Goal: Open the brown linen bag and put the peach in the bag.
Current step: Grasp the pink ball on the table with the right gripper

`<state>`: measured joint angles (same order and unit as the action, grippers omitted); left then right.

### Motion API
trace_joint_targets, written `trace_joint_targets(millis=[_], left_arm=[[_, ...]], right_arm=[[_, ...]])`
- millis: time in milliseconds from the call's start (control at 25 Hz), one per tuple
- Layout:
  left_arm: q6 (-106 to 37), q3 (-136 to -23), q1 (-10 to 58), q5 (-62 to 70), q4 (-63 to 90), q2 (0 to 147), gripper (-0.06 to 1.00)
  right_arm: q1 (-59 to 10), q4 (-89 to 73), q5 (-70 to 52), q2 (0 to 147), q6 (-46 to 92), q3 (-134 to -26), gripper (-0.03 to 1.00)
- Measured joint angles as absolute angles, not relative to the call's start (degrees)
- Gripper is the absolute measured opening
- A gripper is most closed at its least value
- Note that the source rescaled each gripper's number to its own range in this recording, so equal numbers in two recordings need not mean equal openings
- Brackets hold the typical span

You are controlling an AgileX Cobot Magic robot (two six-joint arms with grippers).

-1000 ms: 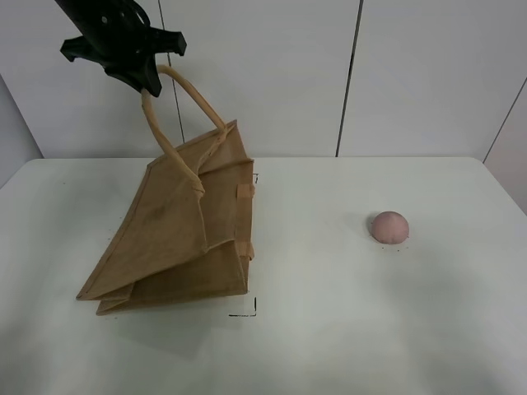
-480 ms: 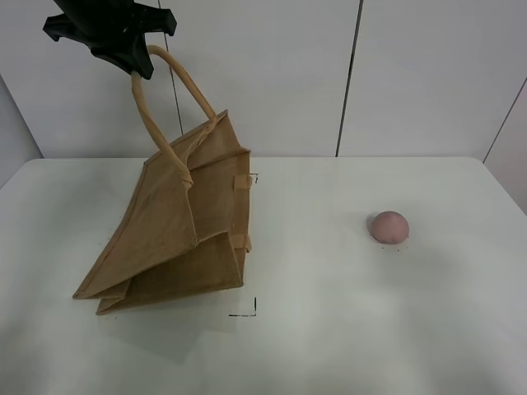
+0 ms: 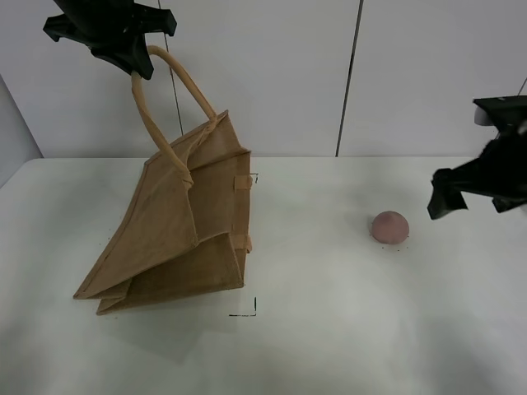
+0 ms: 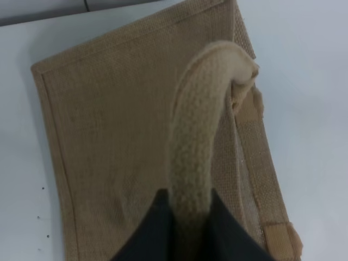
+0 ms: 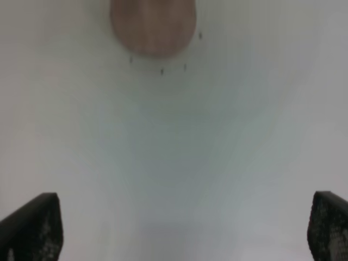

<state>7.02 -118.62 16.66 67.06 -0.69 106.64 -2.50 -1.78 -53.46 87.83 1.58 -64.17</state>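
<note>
My right gripper grabs the peach [image 3: 389, 226] by its rounded sides next, to fill the opened brown linen bag [image 3: 185, 210].
The brown linen bag [image 3: 177, 234] stands tilted on the white table [image 3: 329, 329], its bottom at the left and its mouth pulled up. My left gripper [image 3: 137, 66] is shut on one beige loop handle [image 3: 156, 123] and holds it high above the table. In the left wrist view the handle [image 4: 196, 136] runs between the dark fingers [image 4: 149, 236] over the bag [image 4: 114, 141]. The peach [image 3: 389, 226] lies on the table to the right. My right gripper [image 3: 473, 196] hovers open just right of it. In the right wrist view the peach [image 5: 153, 24] lies ahead of the wide-apart fingertips [image 5: 32, 228].
Black corner marks [image 3: 247, 311] are drawn on the table by the bag. A white panelled wall [image 3: 412, 74] stands behind the table. The table's right edge [image 3: 515, 193] is near the right arm.
The left gripper raised the handle a little higher and to the left, then held still. The right arm has come into view from the right, close to the peach.
</note>
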Motion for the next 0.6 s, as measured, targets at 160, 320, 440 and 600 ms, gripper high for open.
trace_joint_targets(millis=[160,320,440,600], left_arm=[[6.97,-118.62,16.66,67.06,-0.69,106.64,0.0],[6.97,-118.62,16.66,67.06,-0.69,106.64,0.0],[6.97,-118.62,16.66,67.06,-0.69,106.64,0.0],[6.97,-118.62,16.66,67.06,-0.69,106.64,0.0]], right_arm=[[-2.5,-1.84,-55.47,102.35,1.85,-77.31,1.0],[-2.5,-4.64,-57.31,111.42,2.48,-85.5,1.0],[-2.5,-5.6,-57.41,115.15,2.75,-87.18,1.0],[-3.11,-5.85,-57.42,117.51,3.28,-87.31,1.0]])
